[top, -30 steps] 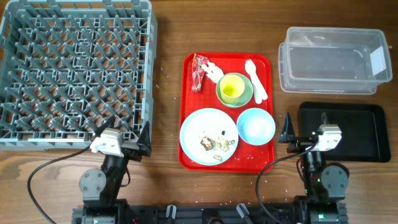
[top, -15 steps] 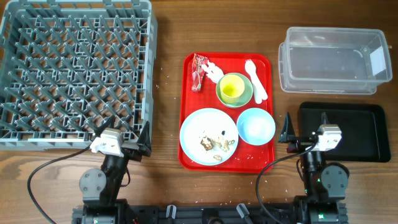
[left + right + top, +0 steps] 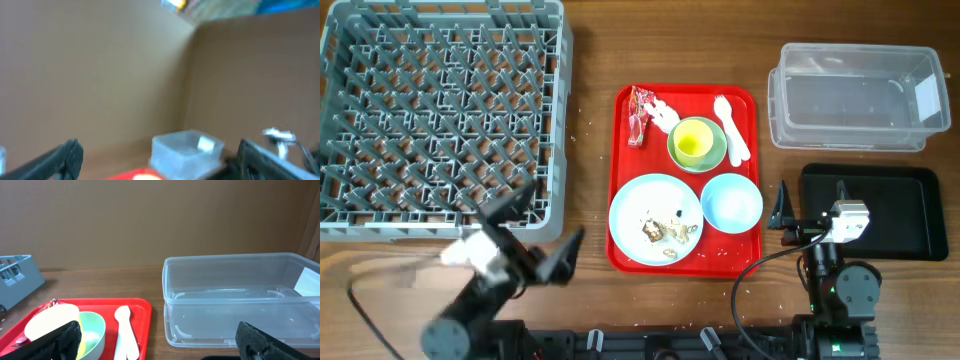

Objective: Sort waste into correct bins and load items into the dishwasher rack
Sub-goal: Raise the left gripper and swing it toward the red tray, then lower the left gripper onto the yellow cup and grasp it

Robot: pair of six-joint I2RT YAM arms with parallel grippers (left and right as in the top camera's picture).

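Note:
I need to grab the yellow cup by its exposed rim [image 3: 693, 128] with my left gripper. Then the cup's body stays free to lift from the green bowl and tilt into the dishwasher rack [image 3: 560, 120].
The grey dishwasher rack [image 3: 560, 120] fills the left side. On a red tray [image 3: 623, 140] lie the red-and-white wrapper [image 3: 640, 115], a white tissue [image 3: 663, 115], a yellow cup [image 3: 696, 142] inside the green bowl [image 3: 718, 158], white fork and spoon [image 3: 732, 130], a blue bowl [image 3: 731, 201], and a plate [image 3: 655, 205] with food scraps [image 3: 665, 230]. The clear tub [image 3: 855, 95] and black tray [image 3: 870, 210] sit at the right. My left gripper [image 3: 540, 232] is open and blurred beside the rack's near corner. My right gripper [image 3: 810, 205] is open by the black tray, holding nothing.
In the right wrist view the clear tub [image 3: 240, 300] stands ahead, with the spoon [image 3: 125, 330] and green bowl [image 3: 92, 330] to its left and a rack corner [image 3: 17, 277] at the far left. Brown cardboard walls close the back. The left wrist view is blurred.
The left arm has swung out from its rest pose, its gripper turning toward the red tray. The right arm and all objects are unchanged.

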